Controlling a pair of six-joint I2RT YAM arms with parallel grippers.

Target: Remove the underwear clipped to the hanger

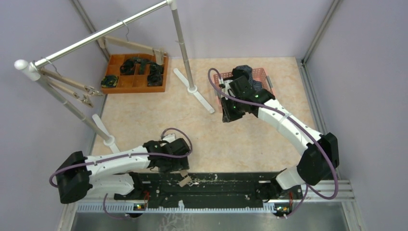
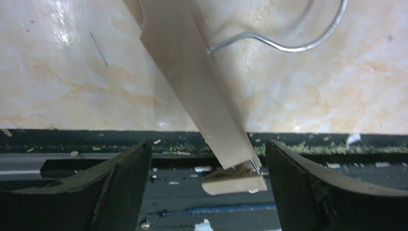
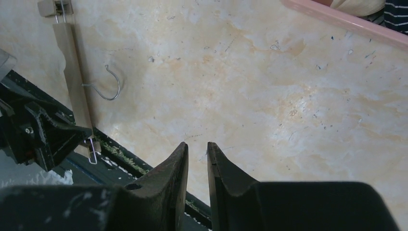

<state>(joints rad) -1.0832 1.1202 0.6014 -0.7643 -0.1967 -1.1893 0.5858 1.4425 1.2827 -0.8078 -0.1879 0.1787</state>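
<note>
The left gripper grips the wooden hanger's bar beside the hanger's end clip next, leaving the wire hook (image 2: 288,43) free, to hang the hanger on the rack.
A bare wooden hanger (image 2: 192,82) lies on the table with its wire hook (image 2: 288,43) beside it and nothing clipped to it. My left gripper (image 2: 207,163) is open. Its fingers stand on either side of the hanger's end clip (image 2: 234,182) without touching it. From above, this gripper (image 1: 178,169) is at the table's near edge. The underwear (image 1: 248,72), striped and dark, lies in the pink basket (image 1: 265,77); a striped piece (image 3: 397,14) shows at the corner of the right wrist view. My right gripper (image 3: 197,147) hangs over bare table near the basket, its jaws a narrow gap apart and empty.
A metal rack (image 1: 96,36) crosses the back left with three more wooden hangers (image 1: 67,84) hung on it. An orange tray (image 1: 115,86) with dark rolled socks sits behind it. The rack's feet (image 1: 195,91) stand on the table. A black rail (image 1: 216,190) runs along the near edge.
</note>
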